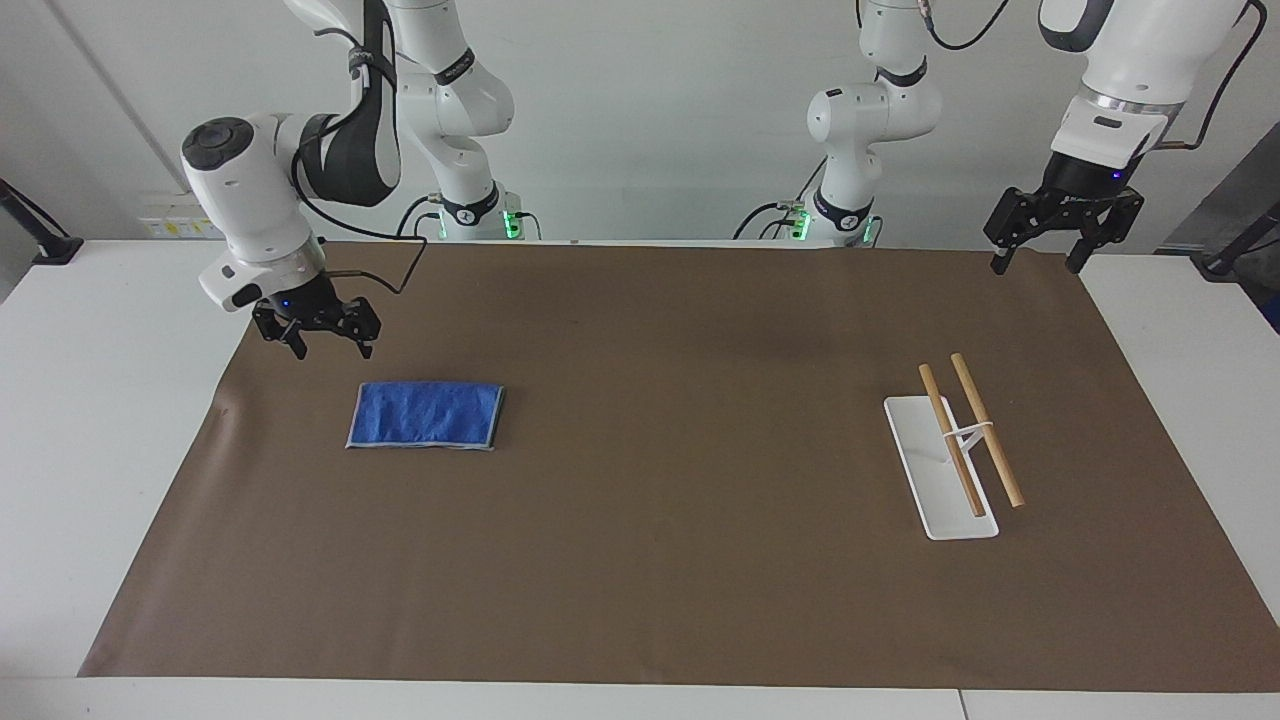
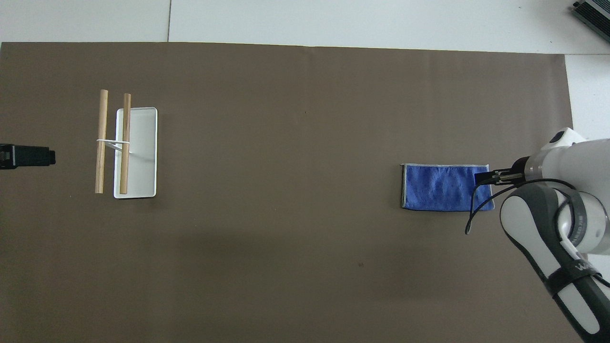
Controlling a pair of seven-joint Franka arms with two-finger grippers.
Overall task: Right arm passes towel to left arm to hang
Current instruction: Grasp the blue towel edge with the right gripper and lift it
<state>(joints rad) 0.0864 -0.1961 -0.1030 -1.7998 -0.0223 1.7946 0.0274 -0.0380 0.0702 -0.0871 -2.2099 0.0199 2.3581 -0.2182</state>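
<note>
I should next use my right gripper to grab the towel by its short edge near the cable (image 2: 490, 196), so the towel's white-hemmed end (image 2: 404, 186) stays free for the left arm.
The blue towel (image 1: 425, 415) lies flat on the brown mat (image 1: 660, 500) toward the right arm's end of the table; it also shows in the overhead view (image 2: 441, 187). My right gripper (image 1: 332, 349) is open and empty. It hangs in the air just off the towel's end, apart from it. In the overhead view the right gripper (image 2: 482, 177) covers that end of the towel. The rack, a white base (image 1: 915, 440) with two wooden rods (image 1: 985, 430), stands toward the left arm's end (image 2: 138, 166). My left gripper (image 1: 1035, 266) is open and waits raised over the mat's corner (image 2: 28, 156).
The brown mat (image 2: 286, 214) covers most of the white table (image 1: 90, 400). A black cable (image 2: 476, 209) loops from the right wrist over the towel's corner. A grey device (image 2: 593, 14) sits at the table's corner farthest from the robots.
</note>
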